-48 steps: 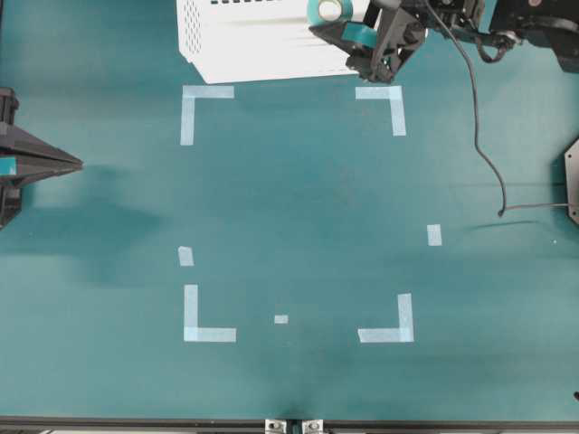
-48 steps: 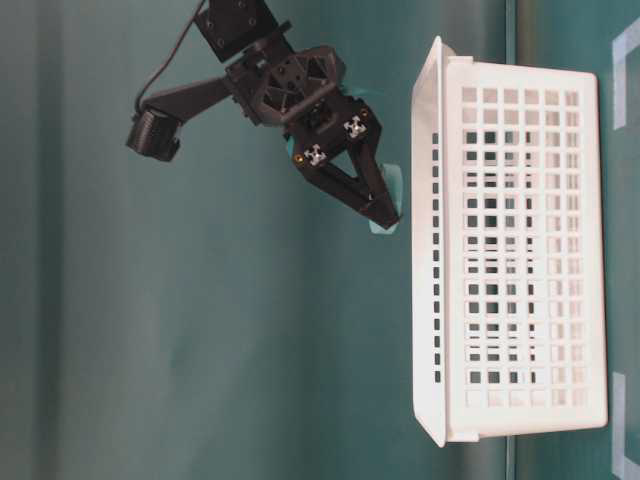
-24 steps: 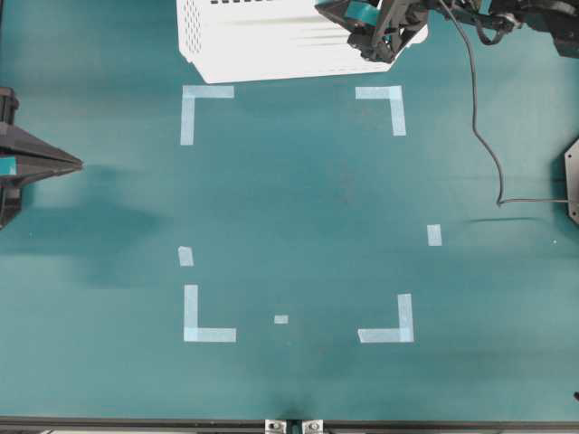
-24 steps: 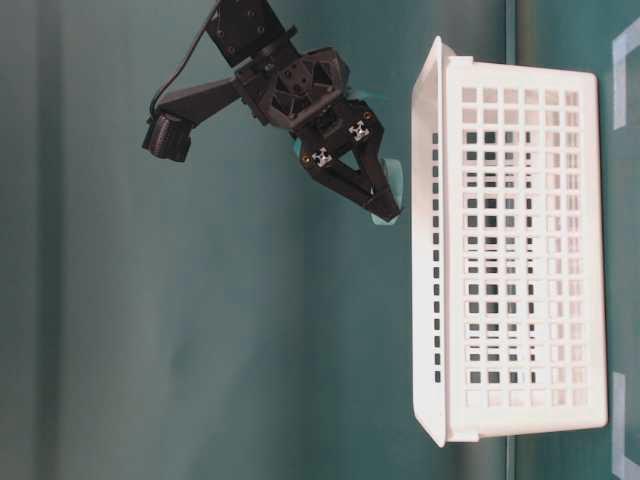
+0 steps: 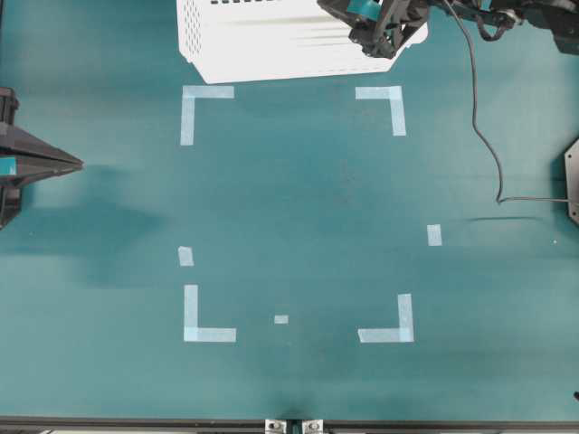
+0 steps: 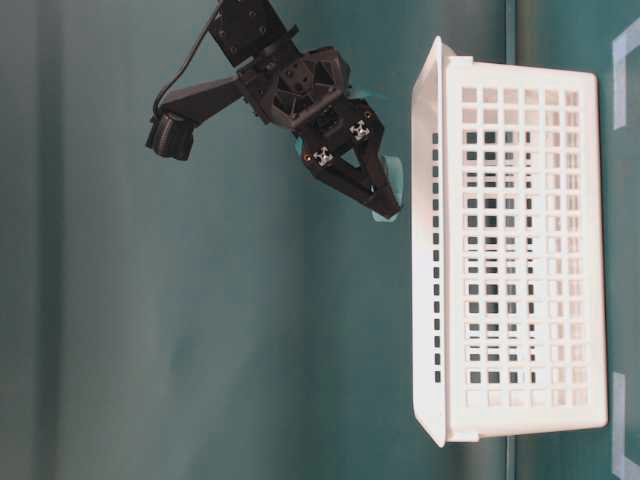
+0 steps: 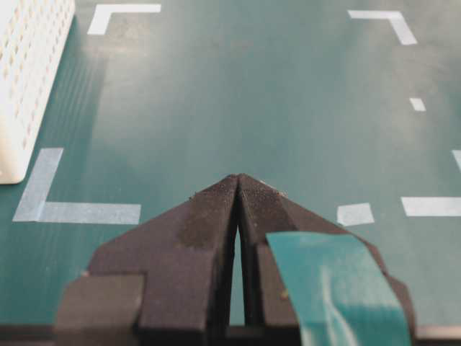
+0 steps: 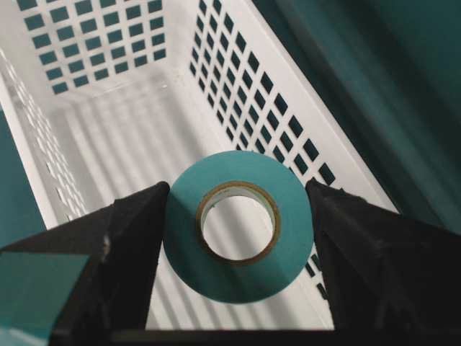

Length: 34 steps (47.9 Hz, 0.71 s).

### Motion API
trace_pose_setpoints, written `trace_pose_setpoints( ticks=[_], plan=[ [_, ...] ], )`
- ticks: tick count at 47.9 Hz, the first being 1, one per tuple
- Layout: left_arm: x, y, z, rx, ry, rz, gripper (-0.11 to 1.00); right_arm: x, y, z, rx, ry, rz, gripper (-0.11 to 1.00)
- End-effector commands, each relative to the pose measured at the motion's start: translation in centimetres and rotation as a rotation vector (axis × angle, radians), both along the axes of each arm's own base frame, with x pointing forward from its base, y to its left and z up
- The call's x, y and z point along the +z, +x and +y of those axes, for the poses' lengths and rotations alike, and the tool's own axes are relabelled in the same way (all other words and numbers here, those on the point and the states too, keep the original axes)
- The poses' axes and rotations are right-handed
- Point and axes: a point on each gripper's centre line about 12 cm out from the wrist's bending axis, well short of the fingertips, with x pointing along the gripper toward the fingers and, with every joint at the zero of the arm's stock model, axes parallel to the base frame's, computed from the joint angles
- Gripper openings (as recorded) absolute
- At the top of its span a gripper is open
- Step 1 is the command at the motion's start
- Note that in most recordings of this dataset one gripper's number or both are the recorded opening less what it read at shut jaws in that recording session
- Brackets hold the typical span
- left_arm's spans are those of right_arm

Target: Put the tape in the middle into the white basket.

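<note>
I need to open my right gripper: the tape is between the white basket's sides, above its ribbed bottom, and would stay inside.
The tape (image 8: pixel 238 277), a light-teal roll with a tan core, is pinched at its outer rim between the two black fingers of my right gripper (image 8: pixel 237 189). The gripper is shut on it. It hangs above the open top of the white basket (image 8: pixel 137 137), whose ribbed bottom shows through the roll's hole. The table-level view has the right gripper (image 6: pixel 385 205) holding the tape (image 6: pixel 392 180) just clear of the basket's rim (image 6: pixel 430 250). From overhead, the right gripper (image 5: pixel 375 27) is over the basket's right end (image 5: pixel 262 45). My left gripper (image 7: pixel 238 177) is shut and empty at the table's left edge (image 5: pixel 77 164).
Pale-blue tape corner marks (image 5: pixel 206 92), (image 5: pixel 387 333) frame a square on the green table. Small strips (image 5: pixel 434 235), (image 5: pixel 185 256), (image 5: pixel 281 318) lie near it. A black cable (image 5: pixel 493 172) trails down from the right arm.
The right gripper carried the tape from the basket's front right corner further back over the basket, and has hardly shifted in the last half second. The left gripper stayed still.
</note>
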Motion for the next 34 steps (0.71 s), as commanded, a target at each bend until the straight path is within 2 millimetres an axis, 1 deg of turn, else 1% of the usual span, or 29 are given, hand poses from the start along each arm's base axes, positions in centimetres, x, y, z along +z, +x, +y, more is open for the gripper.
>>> trace_pose_setpoints(
  ticks=[1,9,14,17,28,34],
  plan=[
    [0.6,0.1,0.0,0.000,0.000,-0.015,-0.11,1.0,0.2,-0.2,0.000,-0.014,-0.032,0.66],
    [0.6,0.1,0.0,-0.001,0.000,-0.015,-0.11,1.1,0.2,-0.2,-0.001,-0.014,-0.036,0.68],
    [0.5,0.1,0.0,-0.001,0.000,-0.012,-0.11,1.2,0.3,-0.2,0.001,-0.017,-0.041,0.91],
    [0.5,0.1,0.0,-0.001,0.000,-0.012,-0.11,1.2,0.3,-0.2,0.001,-0.018,-0.047,0.99],
    [0.5,0.1,0.0,-0.001,0.000,-0.014,-0.11,1.7,0.3,0.1,0.007,-0.025,-0.066,0.99],
    [0.5,0.1,0.0,-0.001,0.000,-0.014,-0.11,2.6,0.4,1.1,0.033,-0.036,-0.084,0.98]
  ],
)
